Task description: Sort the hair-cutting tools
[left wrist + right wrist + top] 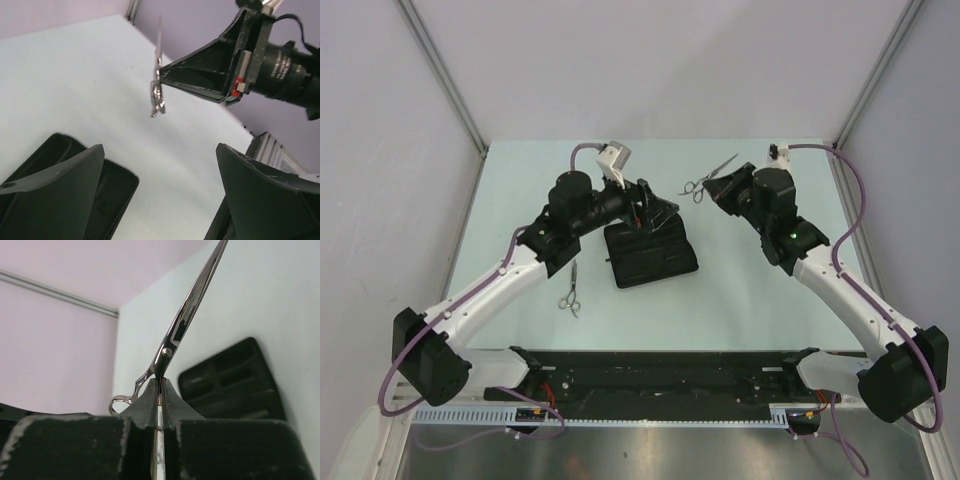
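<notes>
I will reach for the silver scissors [705, 177] with my left gripper and grab the scissors' finger loops, so the blades stay free to slide into the case's pocket.
My right gripper [714, 187] is shut on a pair of silver scissors [705, 177] and holds them off the table; in the right wrist view the blades [186, 319] stick up from the closed jaws of my right gripper [160, 384]. My left gripper [648, 207] is open and empty over the far edge of the black fabric case [651, 252]. The left wrist view shows my left gripper [160, 147] spread wide, with the held scissors [158, 92] beyond. A second pair of scissors [569, 291] lies on the table by the left arm. The combs are not in view.
The case's corner shows in the left wrist view [117, 187] and its pockets in the right wrist view [235, 375]. Grey walls and metal posts [445, 80] bound the pale table [520, 190]. A black rail [660, 365] runs along the near edge.
</notes>
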{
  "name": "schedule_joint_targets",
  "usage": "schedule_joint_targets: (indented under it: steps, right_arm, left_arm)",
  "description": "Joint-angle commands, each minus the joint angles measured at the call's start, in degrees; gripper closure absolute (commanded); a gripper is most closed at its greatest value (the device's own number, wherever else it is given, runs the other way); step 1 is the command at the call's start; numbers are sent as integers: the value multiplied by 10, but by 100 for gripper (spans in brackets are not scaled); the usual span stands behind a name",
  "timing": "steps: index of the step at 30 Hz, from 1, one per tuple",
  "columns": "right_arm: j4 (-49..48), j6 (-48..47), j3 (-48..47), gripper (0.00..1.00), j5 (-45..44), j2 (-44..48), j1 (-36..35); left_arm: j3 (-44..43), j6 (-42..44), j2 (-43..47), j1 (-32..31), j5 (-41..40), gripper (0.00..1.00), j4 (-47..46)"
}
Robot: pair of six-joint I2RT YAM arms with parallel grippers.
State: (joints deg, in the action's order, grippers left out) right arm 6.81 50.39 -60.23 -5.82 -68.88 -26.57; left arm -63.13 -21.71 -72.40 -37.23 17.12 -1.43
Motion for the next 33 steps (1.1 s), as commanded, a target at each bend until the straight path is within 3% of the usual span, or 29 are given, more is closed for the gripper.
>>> schedule_joint_targets:
  steps: [1, 10, 14, 22, 27, 32, 33]
  right_arm:
    - [-90, 48, -38, 100, -12, 8, -9]
    - [-57, 92, -95, 100, 45, -5, -11]
    - [-55, 91, -100, 100, 48, -7, -17]
    - [-31, 80, -100, 100, 39, 4, -27]
    - [-34, 80, -100, 100, 41, 6, -31]
    - [-29, 71, -99, 100, 36, 7, -32]
    - [-28, 72, -100, 100, 37, 5, -33]
  left_arm:
    - [-3, -33, -4, -20, 8, 0, -110]
    - [-68, -1, -62, -35, -46, 0, -122]
    - [-81, -7, -77, -35, -63, 6, -126]
    - [-105, -6, -111, -38, -46, 37, -128]
    - [-105, 13, -118, -55, -75, 60, -124]
    - [-105, 19, -117, -59, -95, 71, -118]
    - [-105, 19, -118, -59, -98, 81, -117]
